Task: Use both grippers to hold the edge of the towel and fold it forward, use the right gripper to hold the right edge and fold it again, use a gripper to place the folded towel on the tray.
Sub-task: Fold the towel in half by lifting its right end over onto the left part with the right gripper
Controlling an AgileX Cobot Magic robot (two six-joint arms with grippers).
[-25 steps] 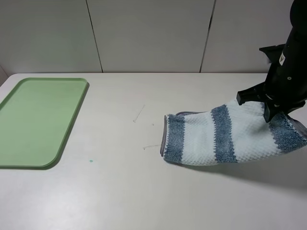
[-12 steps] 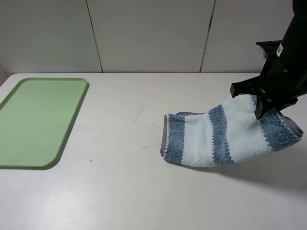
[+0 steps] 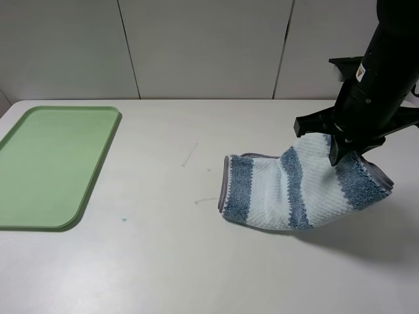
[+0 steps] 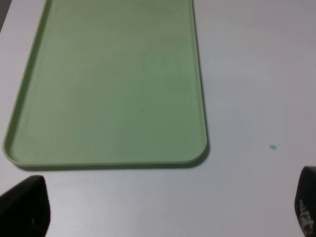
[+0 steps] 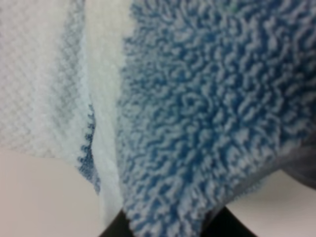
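Note:
My right gripper should keep hold of the towel's raised end (image 3: 365, 182) and move about 9 cm across, toward the grey edge at the towel's left end, and about 4 cm down. It's too early to let go, since the raised end hangs far short of that edge.
The striped blue and whitish towel (image 3: 288, 190) lies folded on the white table right of centre, its grey edge (image 3: 224, 183) showing at the left end. My right gripper (image 3: 342, 156) is shut on the towel's right end and holds it raised off the table, so the cloth bows over itself. The right wrist view is filled with blue terry cloth (image 5: 197, 108) pinched at the black fingertips (image 5: 118, 228). The pale-green tray (image 3: 52, 163) sits bare at far left. My left gripper (image 4: 165, 212) hangs open near the tray's (image 4: 113, 89) short rim, holding nothing.
A small green dot (image 3: 124, 220) marks the table between tray and towel, also showing beside the tray's corner as a dot (image 4: 272, 147). Faint scratches (image 3: 190, 156) lie mid-table. Grey wall panels stand behind the table's far edge.
My right gripper has carried the towel's right end leftward and a little higher, bunching the cloth over itself. The towel's left end and the tray have stayed put.

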